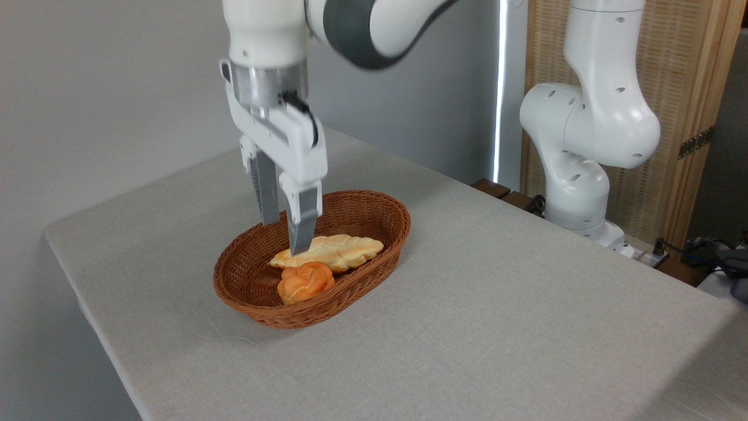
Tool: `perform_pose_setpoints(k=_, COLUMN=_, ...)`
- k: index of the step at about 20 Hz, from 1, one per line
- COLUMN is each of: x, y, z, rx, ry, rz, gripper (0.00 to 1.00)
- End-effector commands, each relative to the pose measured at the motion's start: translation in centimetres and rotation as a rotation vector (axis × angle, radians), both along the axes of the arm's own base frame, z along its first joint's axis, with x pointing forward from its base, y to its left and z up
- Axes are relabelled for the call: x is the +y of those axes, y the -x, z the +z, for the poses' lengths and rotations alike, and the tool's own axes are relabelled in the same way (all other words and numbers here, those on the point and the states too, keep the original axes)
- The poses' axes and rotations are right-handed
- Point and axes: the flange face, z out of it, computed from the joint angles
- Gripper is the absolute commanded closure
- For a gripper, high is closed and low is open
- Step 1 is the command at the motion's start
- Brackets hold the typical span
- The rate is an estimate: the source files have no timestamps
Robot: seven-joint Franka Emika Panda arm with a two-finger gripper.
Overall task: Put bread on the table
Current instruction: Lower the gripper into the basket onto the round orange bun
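Note:
I should next grab the orange-golden knotted bun by its rounded edge (288, 286) to put the bread on the tabletop.
The bread (305, 282), a small round orange-golden knotted bun, lies in the near part of the brown wicker basket (374, 217) on the table (497, 316). Right behind it lies a longer pale braided loaf (330, 251). My gripper (286, 237) hangs point-down over the basket, open, with nothing between its fingers. Its front fingertip (302, 242) is in front of the loaf's left end, just above and behind the bun. The rear finger (268, 196) reaches down toward the basket's inside.
The arm's white base (584, 175) stands at the table's far right edge. A wooden screen (689, 117) rises behind it, and cables and a dark object (724, 257) lie at the far right. Grey walls back the table.

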Motion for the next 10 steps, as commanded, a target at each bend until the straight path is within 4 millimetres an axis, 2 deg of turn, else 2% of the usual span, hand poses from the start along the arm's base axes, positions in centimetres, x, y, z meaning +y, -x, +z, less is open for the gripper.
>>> perform_pose_setpoints(k=1, x=-0.5, y=1.4, z=-2.8, rx=-0.021, ry=-0.024, rz=-0.094, gripper=0.0)
perform_pose_setpoints(k=7, x=-1.9, y=1.9, z=-5.0, rx=-0.024, ry=-0.034, rz=-0.172, gripper=0.0)
perform_pose_setpoints(k=10, x=-2.2, y=2.3, z=-7.4, rx=-0.034, ry=-0.042, rz=-0.224, gripper=0.0)
